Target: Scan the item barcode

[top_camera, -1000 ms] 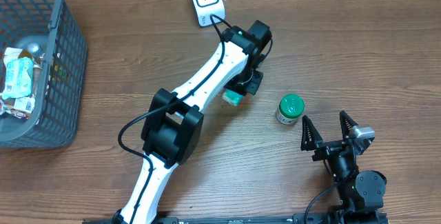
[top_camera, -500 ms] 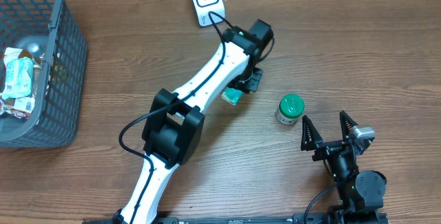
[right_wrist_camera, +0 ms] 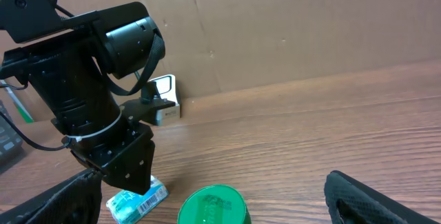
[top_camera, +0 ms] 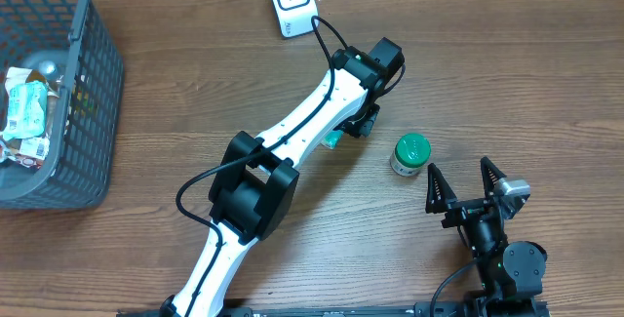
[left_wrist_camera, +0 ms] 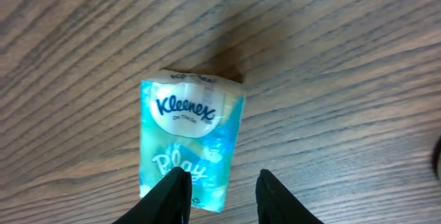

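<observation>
My left gripper should grab the Kleenex tissue packet at its near end (top_camera: pixel 332 139) next. Then most of the barcode side will stay uncovered for scanning.
A teal Kleenex tissue packet (left_wrist_camera: pixel 189 141) lies flat on the wood table, logo side up in the left wrist view. My left gripper (left_wrist_camera: pixel 222 191) hangs open just above its near end, and one fingertip (left_wrist_camera: pixel 173 191) overlaps the packet's edge. Overhead, only a teal corner of the packet (top_camera: pixel 333 140) shows beside the left arm's wrist (top_camera: pixel 369 68). From the right wrist view the packet (right_wrist_camera: pixel 138 200) shows a barcode on its side. The white scanner (top_camera: pixel 292 3) stands at the back. My right gripper (top_camera: pixel 463 182) is open and holds nothing, near the front.
A green-lidded jar (top_camera: pixel 410 153) stands between the packet and my right gripper, right in front of the right wrist camera (right_wrist_camera: pixel 212 207). A grey basket (top_camera: pixel 97 83) with several wrapped items stands at the far left. A cardboard wall (right_wrist_camera: pixel 289 24) backs the table.
My left gripper has started to open above the tissue packet, which still lies on the table. The left wrist has shifted slightly to the right. The right arm has not moved.
</observation>
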